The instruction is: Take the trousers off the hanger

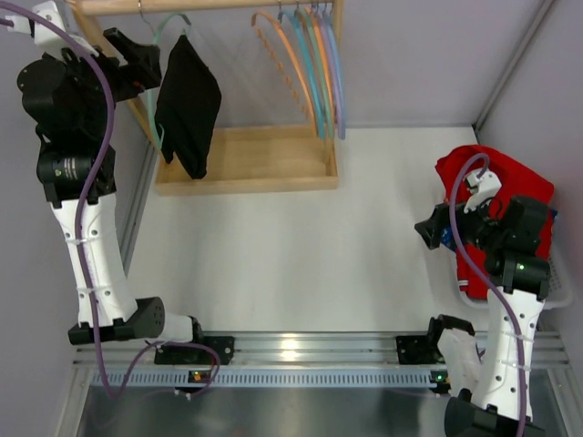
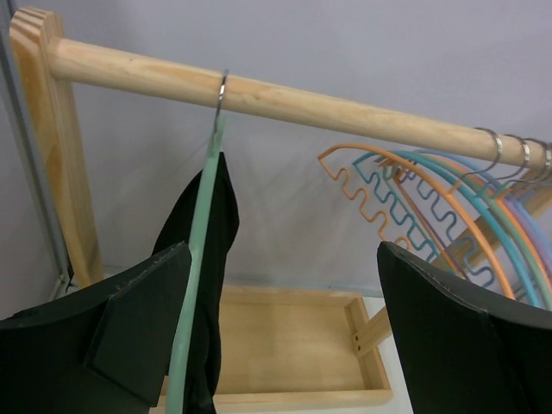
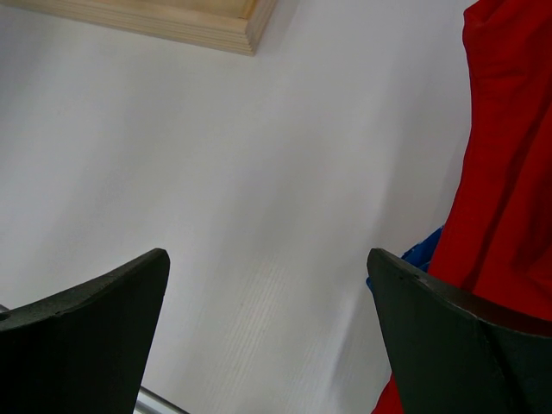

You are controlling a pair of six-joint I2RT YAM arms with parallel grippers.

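Observation:
I will grab the mint-green hanger by its bare near arm (image 1: pixel 152 93) with my left gripper. That leaves the hanger's hook and the trousers free, so the trousers can be removed.
The black trousers (image 1: pixel 187 105) hang folded over the mint-green hanger (image 1: pixel 171 22), whose grey hook sits on the wooden rail at the rack's left end. My left gripper (image 1: pixel 137 59) is open, raised just left of the hanger. In the left wrist view the hanger (image 2: pixel 200 259) runs down right beside the left finger (image 2: pixel 129 336), at the edge of the open gap of my left gripper (image 2: pixel 285 254), with the trousers (image 2: pixel 222 216) draped behind it. My right gripper (image 1: pixel 428 232) is open and empty over the white table; the right wrist view also shows my right gripper (image 3: pixel 267 259) open and empty.
The wooden rack has a rail (image 2: pixel 345 108) and a base tray (image 1: pixel 264 159). Several orange, blue and purple hangers (image 1: pixel 310 64) hang at the rail's right end. A red garment (image 1: pixel 510 182) lies at the right, behind the right arm. A grey wall stands behind.

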